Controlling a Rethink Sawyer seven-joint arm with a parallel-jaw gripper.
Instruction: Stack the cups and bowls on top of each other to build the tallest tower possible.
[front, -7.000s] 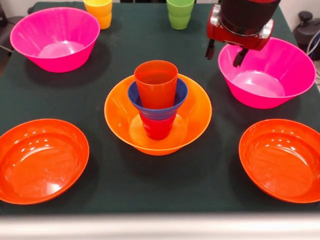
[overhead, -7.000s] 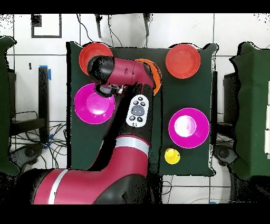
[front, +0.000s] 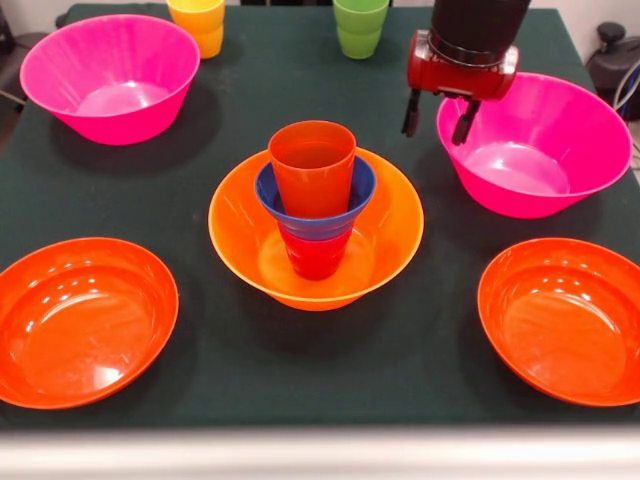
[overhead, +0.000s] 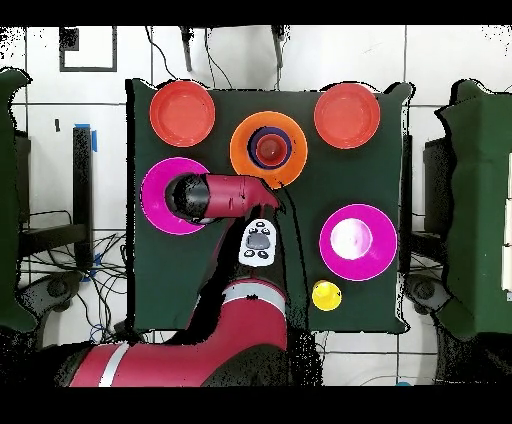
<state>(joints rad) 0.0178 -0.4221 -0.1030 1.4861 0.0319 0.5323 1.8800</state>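
I should next build the tower (front: 312, 200) taller, so I should pick up the large pink bowl by its rim (front: 443, 122) with my gripper.
The tower stands mid-table: a large orange bowl (front: 238, 228) holds a red cup (front: 316, 258), on it a small blue bowl (front: 268, 193), and in that an orange cup (front: 312, 160). From overhead the tower (overhead: 267, 149) shows just above my arm. My gripper (front: 437, 113) hangs open and empty over the near-left rim of the right pink bowl (front: 560, 150), to the right of the tower and apart from it. A yellow cup (front: 198, 22) and a green cup (front: 360, 25) stand at the far edge. Overhead, the arm's head (overhead: 188, 195) covers the gripper.
A second pink bowl (front: 110, 75) sits far left. Two shallow red-orange bowls (front: 85, 320) (front: 565, 320) sit at the near corners. Overhead, the arm covers part of one pink bowl (overhead: 153, 212); the other pink bowl (overhead: 357, 241) and the yellow cup (overhead: 326, 295) lie uncovered.
My arm has come down lower over the pink bowl. In the front view the gripper shifted slightly left. The tower and other pieces have not moved.
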